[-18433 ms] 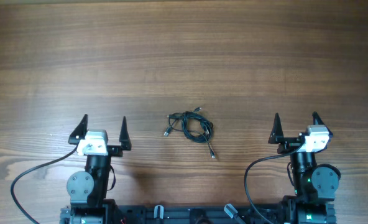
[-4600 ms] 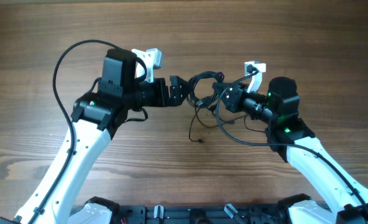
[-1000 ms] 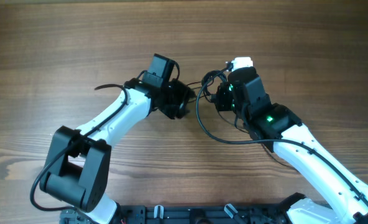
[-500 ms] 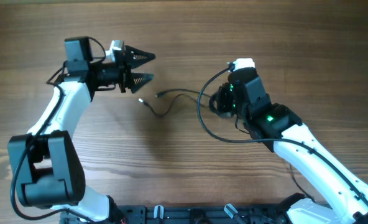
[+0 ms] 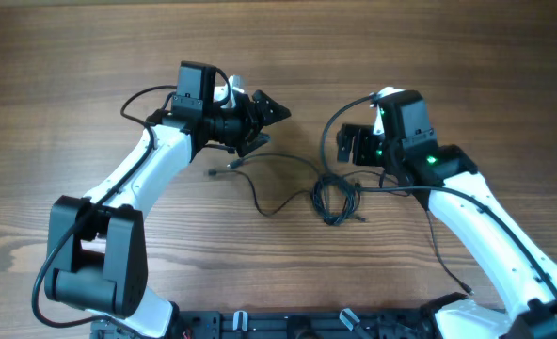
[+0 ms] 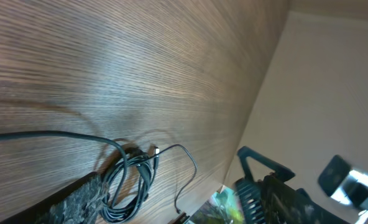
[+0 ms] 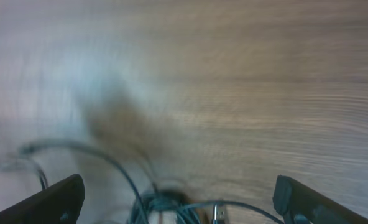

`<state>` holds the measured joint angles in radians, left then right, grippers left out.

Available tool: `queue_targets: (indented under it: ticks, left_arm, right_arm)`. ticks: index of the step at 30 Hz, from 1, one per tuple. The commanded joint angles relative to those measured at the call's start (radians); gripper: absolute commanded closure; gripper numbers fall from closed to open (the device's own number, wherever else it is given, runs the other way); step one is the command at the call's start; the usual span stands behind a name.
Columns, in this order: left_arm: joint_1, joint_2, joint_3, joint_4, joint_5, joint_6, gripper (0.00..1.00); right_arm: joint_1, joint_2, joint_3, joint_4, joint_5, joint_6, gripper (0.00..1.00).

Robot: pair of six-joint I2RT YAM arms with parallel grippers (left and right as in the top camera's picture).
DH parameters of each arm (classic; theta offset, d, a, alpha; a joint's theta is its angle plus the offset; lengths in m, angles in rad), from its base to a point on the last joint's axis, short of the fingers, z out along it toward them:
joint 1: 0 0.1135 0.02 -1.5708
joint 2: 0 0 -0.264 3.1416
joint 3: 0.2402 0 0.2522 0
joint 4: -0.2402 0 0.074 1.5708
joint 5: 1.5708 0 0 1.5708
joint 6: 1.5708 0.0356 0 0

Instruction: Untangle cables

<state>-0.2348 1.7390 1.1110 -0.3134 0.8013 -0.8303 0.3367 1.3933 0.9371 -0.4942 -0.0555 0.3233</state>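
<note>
I will next use my right gripper to grab the black coil by its plug-tip side (image 5: 355,194) (image 7: 216,215), so the opposite loops stay free for my left gripper to untangle.
The cables lie on the wooden table. A small black coil (image 5: 335,199) sits below my right gripper, and two loose strands (image 5: 262,205) run left from it to plug ends (image 5: 214,172). My left gripper (image 5: 264,127) is open and empty, hovering just above the strands' left part. My right gripper (image 5: 351,147) is open and empty, a little above the coil. In the left wrist view the coil (image 6: 131,182) lies beside the lower finger of my left gripper (image 6: 171,186). In the blurred right wrist view the coil (image 7: 169,208) lies between the wide-apart fingers of my right gripper (image 7: 178,194).
The thicker black arm cable (image 5: 327,141) loops beside the right wrist, close to the coil. Another arm cable (image 5: 147,94) arcs behind the left wrist. The arm bases stand along the table's near edge (image 5: 288,325).
My left arm has swung right and down toward the strands. My right gripper has moved up and right, and the coil now lies lower on the table, free of it.
</note>
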Motion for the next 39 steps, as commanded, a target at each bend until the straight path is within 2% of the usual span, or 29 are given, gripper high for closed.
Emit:
queue_targets:
  ticks: [1,2,5,6,8,10,13,15,17,19,22,24,26,29,31,34,36,37,38,39]
  left_arm:
    - [-0.005,-0.02,0.002,-0.014,-0.037,-0.019,0.17]
    - [-0.005,-0.02,0.002,-0.014,-0.039,-0.019,0.16]
    - [-0.005,-0.02,0.002,-0.014,-0.045,-0.019,0.13]
    - [-0.005,-0.02,0.002,-0.014,-0.053,-0.019,0.12]
    - [-0.005,-0.02,0.002,-0.018,-0.068,-0.019,0.1]
    - [-0.005,-0.019,0.002,-0.018,-0.074,-0.019,0.08]
    - [-0.005,-0.02,0.002,-0.034,-0.075,-0.019,0.07]
    - [-0.005,-0.02,0.002,-0.055,-0.092,-0.018,0.04]
    - [-0.005,-0.019,0.002,-0.058,-0.097,-0.018,0.01]
    - [-0.005,-0.019,0.002,-0.063,-0.096,-0.015,0.01]
    - [0.015,-0.02,0.002,-0.066,-0.082,-0.014,0.01]
    - [0.035,-0.021,0.002,-0.066,-0.05,-0.011,0.01]
    - [0.06,-0.021,0.002,-0.065,0.005,0.009,0.02]
    - [0.104,-0.025,0.002,-0.066,0.136,0.103,0.05]
    - [0.132,-0.031,0.002,-0.066,0.228,0.167,0.05]
    - [0.169,-0.045,0.002,-0.066,0.343,0.252,0.06]
    - [0.181,-0.066,0.002,-0.066,0.387,0.304,0.06]
    - [0.18,-0.077,0.002,-0.065,0.388,0.308,0.06]
    - [0.175,-0.087,0.002,-0.066,0.388,0.356,0.07]
    - [0.163,-0.1,0.002,-0.066,0.388,0.435,0.1]
  right_arm:
    - [-0.003,0.026,-0.006,-0.055,-0.191,-0.113,0.0]
    - [-0.002,0.026,-0.006,-0.098,-0.172,0.007,0.0]
    - [0.004,0.026,-0.011,-0.38,-0.124,0.583,0.0]
    - [0.015,0.026,-0.023,-0.433,-0.121,0.695,0.0]
    - [0.039,0.026,-0.064,-0.44,-0.123,0.83,0.0]
    - [0.068,0.027,-0.132,-0.364,-0.125,0.951,0.03]
    - [0.09,0.041,-0.226,-0.248,-0.109,1.125,0.2]
    - [0.09,0.055,-0.263,-0.184,-0.098,1.188,0.28]
    - [0.09,0.085,-0.296,-0.047,-0.111,1.168,0.47]
    - [0.09,0.108,-0.296,-0.015,-0.144,1.164,0.55]
    - [0.09,0.122,-0.296,0.04,-0.156,1.066,0.82]
    - [0.09,0.122,-0.296,0.072,-0.17,1.004,0.96]
    - [0.089,0.121,-0.296,0.13,-0.206,0.848,0.96]
    - [0.077,0.112,-0.284,0.25,-0.278,0.513,0.96]
    - [0.062,0.1,-0.255,0.267,-0.332,0.305,0.96]
    - [0.024,0.072,-0.2,0.247,-0.432,0.192,0.96]
    - [-0.027,0.048,-0.168,0.253,-0.604,0.257,0.96]
    - [-0.046,0.048,-0.168,0.278,-0.734,0.245,0.96]
    - [-0.055,0.048,-0.169,0.29,-0.835,0.138,0.96]
    - [-0.056,0.048,-0.169,0.268,-0.859,-0.061,0.96]
